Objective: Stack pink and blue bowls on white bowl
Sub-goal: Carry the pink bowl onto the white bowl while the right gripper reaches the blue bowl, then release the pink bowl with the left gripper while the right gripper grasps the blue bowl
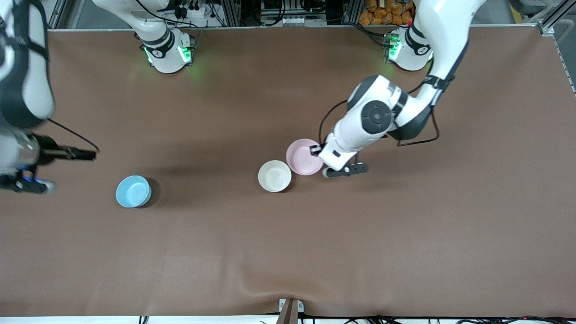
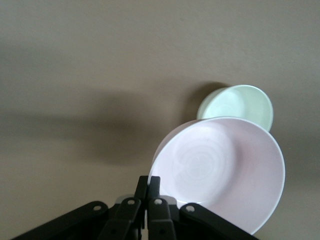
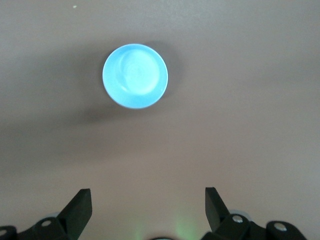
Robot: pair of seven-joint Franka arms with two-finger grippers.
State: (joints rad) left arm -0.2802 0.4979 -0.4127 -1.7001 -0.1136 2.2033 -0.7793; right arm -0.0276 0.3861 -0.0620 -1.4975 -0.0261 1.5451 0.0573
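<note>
My right gripper grabs the blue bowl by its rim (image 1: 134,177) next, to stack it on the white bowl (image 1: 274,176).
The pale pink bowl (image 1: 303,156) is beside the white bowl (image 1: 274,176) near the table's middle, toward the left arm's end. My left gripper (image 1: 317,150) is shut on the pink bowl's rim. In the left wrist view my left gripper (image 2: 149,184) pinches the rim of the pink bowl (image 2: 220,170), which is tilted and covers part of the white bowl (image 2: 242,101). The sky blue bowl (image 1: 133,191) stands alone toward the right arm's end. My right gripper (image 1: 28,184) is open and empty, up in the air near the table's end; in its wrist view my right gripper (image 3: 148,202) is apart from the blue bowl (image 3: 135,75).
The brown table (image 1: 288,252) holds only the three bowls. The two arm bases (image 1: 167,51) stand along the edge farthest from the front camera. A small bracket (image 1: 290,310) sits at the nearest edge.
</note>
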